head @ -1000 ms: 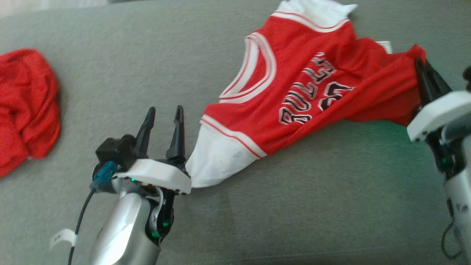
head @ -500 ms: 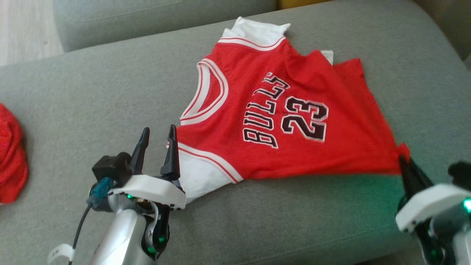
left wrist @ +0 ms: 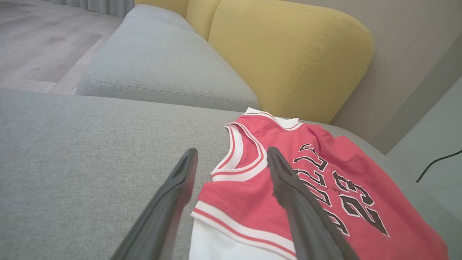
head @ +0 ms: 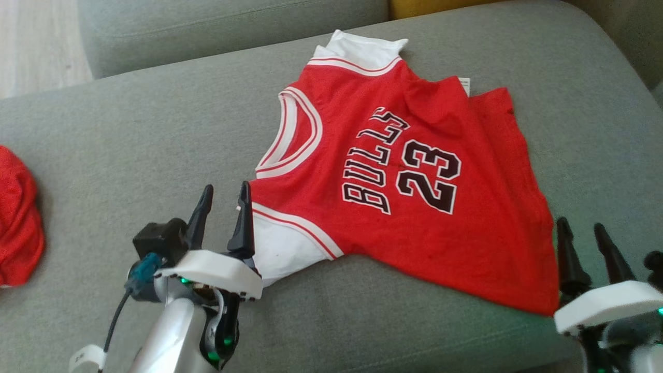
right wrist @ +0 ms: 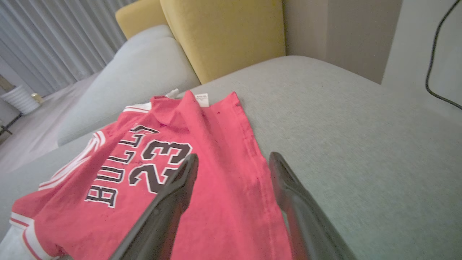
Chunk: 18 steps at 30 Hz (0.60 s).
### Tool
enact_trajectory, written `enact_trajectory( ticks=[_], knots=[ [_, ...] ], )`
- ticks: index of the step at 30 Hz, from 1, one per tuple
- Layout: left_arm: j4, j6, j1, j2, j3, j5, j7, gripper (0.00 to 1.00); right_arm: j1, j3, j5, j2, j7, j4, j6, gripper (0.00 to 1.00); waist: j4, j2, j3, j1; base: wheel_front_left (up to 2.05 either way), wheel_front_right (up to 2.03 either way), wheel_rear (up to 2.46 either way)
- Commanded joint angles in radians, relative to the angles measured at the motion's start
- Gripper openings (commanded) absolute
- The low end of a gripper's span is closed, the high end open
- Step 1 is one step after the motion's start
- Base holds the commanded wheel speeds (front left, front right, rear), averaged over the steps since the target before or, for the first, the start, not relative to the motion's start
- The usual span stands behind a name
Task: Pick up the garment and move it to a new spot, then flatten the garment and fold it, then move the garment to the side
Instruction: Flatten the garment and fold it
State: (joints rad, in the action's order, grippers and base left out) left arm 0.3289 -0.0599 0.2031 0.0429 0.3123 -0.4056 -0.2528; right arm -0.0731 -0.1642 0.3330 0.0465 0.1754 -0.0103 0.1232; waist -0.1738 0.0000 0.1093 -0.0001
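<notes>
The jersey's body [head: 398,233] still lies rumpled on the sofa, with a fold near its hem, so next I should have my left gripper grip the jersey by the loose edge of its white near sleeve [head: 263,272].
The garment [head: 414,171] is a red jersey with white trim and "BULLS 23" in black, spread on the grey sofa seat [head: 129,145]. My left gripper [head: 226,186] is open at the jersey's near shoulder, one finger against the white edge and nothing gripped. In the left wrist view the left gripper [left wrist: 231,151] has its fingers on either side of the jersey's [left wrist: 245,195] armhole corner. My right gripper [head: 581,224] is open just beyond the hem's near corner. In the right wrist view the right gripper [right wrist: 234,156] hovers over the jersey's [right wrist: 108,162] hem side.
Another red cloth [head: 18,217] lies bunched at the seat's left edge. A second grey cushion [head: 207,26] and a yellow backrest [left wrist: 288,54] stand behind the jersey. Wooden floor [head: 31,41] shows at the far left. A black cable [right wrist: 433,54] hangs at the right.
My right gripper has opened and let go of the jersey's hem corner, and the jersey now lies spread on the seat. The head camera has shifted. The left gripper stays open.
</notes>
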Motion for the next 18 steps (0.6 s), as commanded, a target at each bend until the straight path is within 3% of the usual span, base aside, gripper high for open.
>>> enact_trajectory(
  ticks=[1, 10, 18],
  knots=[
    [-0.023, 0.01, 0.012, 0.007, -0.029, 0.013, -0.009, 1.0, 0.027, 0.042, 0.009, 0.009, -0.044, 0.041, 0.008, 1.0, 0.01, 0.0, -0.001, 0.0001, 0.0, 0.0, 0.0],
    [0.059, 0.028, 0.004, 0.023, -0.001, 0.042, 0.014, 1.0, 0.041, 0.093, 0.014, 0.005, -0.209, -0.03, 0.008, 1.0, 0.073, 0.0, 0.007, 0.0001, 0.0, 0.0, 0.0],
    [0.107, 0.114, 0.016, 0.099, 0.076, 0.061, 0.153, 1.0, 0.073, 0.096, 0.024, 0.004, -0.253, -0.099, 0.008, 1.0, 0.102, 0.0, 0.009, 0.0001, 0.0, 0.0, 0.0]
  ],
)
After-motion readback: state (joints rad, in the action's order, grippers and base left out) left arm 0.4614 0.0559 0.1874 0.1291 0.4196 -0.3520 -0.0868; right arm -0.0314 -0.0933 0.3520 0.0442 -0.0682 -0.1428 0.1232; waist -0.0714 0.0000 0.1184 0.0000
